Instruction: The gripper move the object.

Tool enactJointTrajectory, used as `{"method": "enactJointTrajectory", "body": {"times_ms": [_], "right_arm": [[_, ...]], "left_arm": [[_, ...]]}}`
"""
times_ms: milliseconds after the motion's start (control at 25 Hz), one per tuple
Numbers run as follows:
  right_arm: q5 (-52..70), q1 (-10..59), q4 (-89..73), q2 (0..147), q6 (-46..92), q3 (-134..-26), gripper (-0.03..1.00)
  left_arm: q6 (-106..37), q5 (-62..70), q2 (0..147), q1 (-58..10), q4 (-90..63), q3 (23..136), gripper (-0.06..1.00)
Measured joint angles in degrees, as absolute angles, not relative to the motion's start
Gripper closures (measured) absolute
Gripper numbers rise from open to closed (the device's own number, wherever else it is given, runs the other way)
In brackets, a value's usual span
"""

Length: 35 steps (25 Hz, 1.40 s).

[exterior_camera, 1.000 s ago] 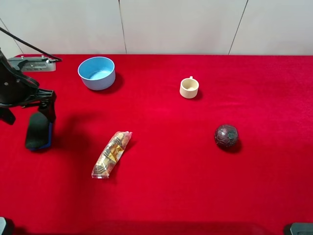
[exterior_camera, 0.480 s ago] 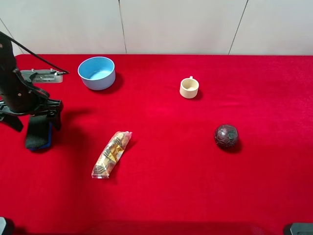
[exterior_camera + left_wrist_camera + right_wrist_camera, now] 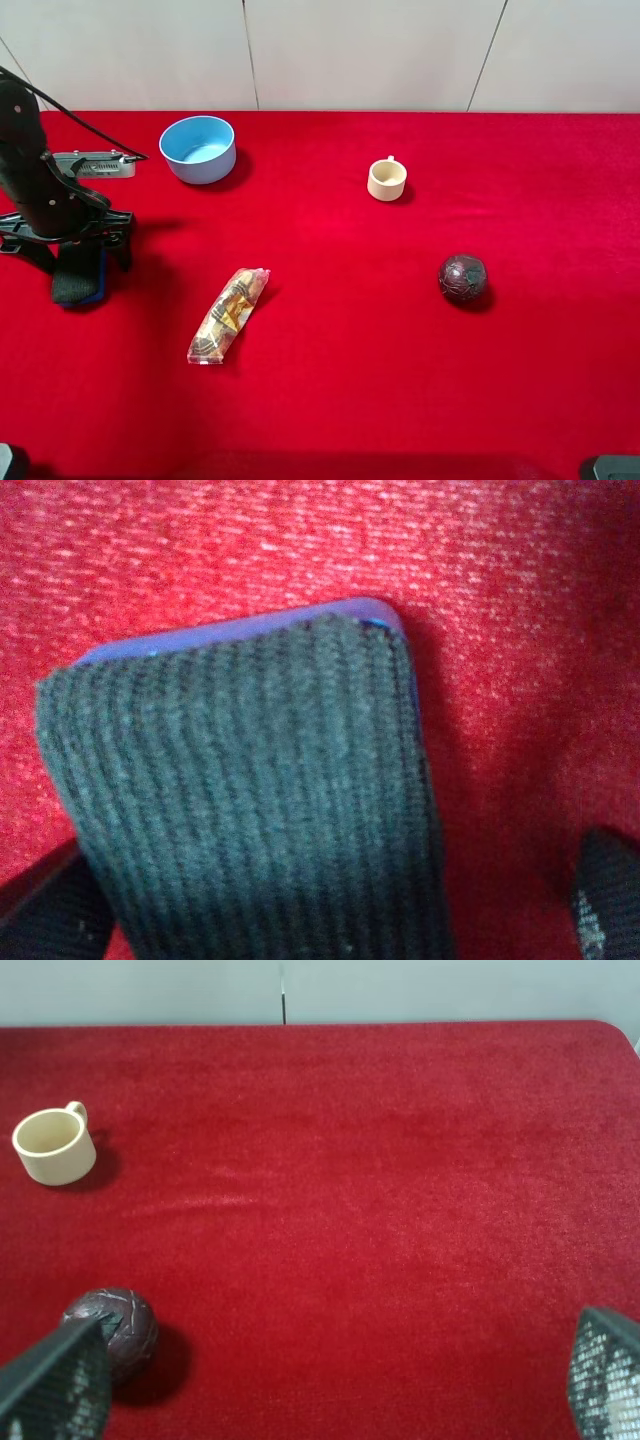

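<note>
My left gripper should close on the ribbed sponge now, because in the left wrist view its fingers reach down beside the sponge near the red cloth.
The sponge (image 3: 80,276), dark green-black on top with a blue underlayer, lies flat on the red cloth at the far left. My left gripper (image 3: 78,254) is low over its far end, open, with one finger on each side of it. In the left wrist view the sponge (image 3: 250,790) fills the frame, and the gripper (image 3: 330,920) has black fingertips (image 3: 608,900) apart at both sides, with a gap to the sponge on one side. My right gripper (image 3: 335,1385) is open and empty above the cloth, not seen in the high view.
A clear-wrapped snack packet (image 3: 228,314) lies right of the sponge. A blue bowl (image 3: 198,148) stands at the back left, a cream cup (image 3: 387,179) at the back middle, and a dark round ball (image 3: 462,278) on the right. The ball (image 3: 112,1328) and cup (image 3: 54,1145) show in the right wrist view.
My left arm has swung right and down over the sponge, and its fingers now straddle it. The sponge and the other things have stayed in place.
</note>
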<state>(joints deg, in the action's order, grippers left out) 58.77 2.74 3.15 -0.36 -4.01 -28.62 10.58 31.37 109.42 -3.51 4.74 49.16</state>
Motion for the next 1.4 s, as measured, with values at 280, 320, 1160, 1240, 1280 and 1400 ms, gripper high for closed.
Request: {"method": "enactJointTrajectory", "body": {"times_ms": [280,320,1160,1240,1280,1400], "right_arm": [[58.77,2.74,3.15,-0.36,-4.01,-28.62,0.27],[58.77,2.74,3.15,-0.36,-4.01,-28.62,0.27],[58.77,2.74,3.15,-0.36,-4.01,-28.62,0.27],[58.77,2.74,3.15,-0.36,-4.01,-28.62,0.27],[58.77,2.74,3.15,-0.36,-4.01,-28.62,0.27],[58.77,2.74,3.15,-0.36,-4.01,-28.62,0.27]], "left_arm": [[10.58,31.3,109.49,-3.51,3.14,49.16,0.15],[10.58,31.3,109.51,-3.51,2.87,49.16,0.16],[10.65,31.78,109.33,-3.51,-0.66,49.16,0.38],[10.65,32.88,108.59,-3.51,-0.79,49.16,0.38],[10.65,33.52,108.16,-3.51,-0.79,49.35,0.38],[10.65,35.69,106.71,-3.51,-0.86,50.4,0.38]]}}
